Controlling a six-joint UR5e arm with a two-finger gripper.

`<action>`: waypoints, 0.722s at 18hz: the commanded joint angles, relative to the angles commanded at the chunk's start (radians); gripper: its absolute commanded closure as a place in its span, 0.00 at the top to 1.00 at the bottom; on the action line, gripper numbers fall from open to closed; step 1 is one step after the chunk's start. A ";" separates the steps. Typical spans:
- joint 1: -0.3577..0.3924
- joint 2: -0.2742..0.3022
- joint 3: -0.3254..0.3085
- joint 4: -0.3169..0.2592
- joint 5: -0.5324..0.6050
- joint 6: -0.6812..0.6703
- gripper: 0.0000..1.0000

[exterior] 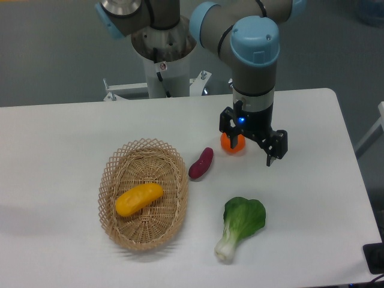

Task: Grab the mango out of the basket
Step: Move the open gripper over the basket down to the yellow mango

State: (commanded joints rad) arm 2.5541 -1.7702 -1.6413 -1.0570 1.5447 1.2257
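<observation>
I need to lift the yellow-orange mango out of the wicker basket, so my gripper should grab it next around its middle [138,199].
The mango [138,199], a yellow-orange elongated fruit, lies in the middle of the oval wicker basket [110,169] at the table's front left. My gripper [251,149] hangs over the table to the right of the basket, well away from the mango. Its jaws are spread apart and hold nothing. The left finger stands in front of a round orange [234,146].
A purple sweet potato [201,164] lies between the basket and the orange. A green bok choy [241,224] lies near the front, right of the basket. The arm's base stands at the back behind the table. A dark object [375,258] sits at the front right corner.
</observation>
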 joint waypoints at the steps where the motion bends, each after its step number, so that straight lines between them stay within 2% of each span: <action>1: -0.002 0.000 -0.014 0.009 -0.002 0.000 1.00; 9: -0.037 0.026 -0.058 0.009 -0.006 -0.050 1.00; 13: -0.118 0.020 -0.072 0.063 -0.005 -0.188 1.00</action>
State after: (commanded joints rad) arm 2.4362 -1.7502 -1.7134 -0.9942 1.5401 1.0374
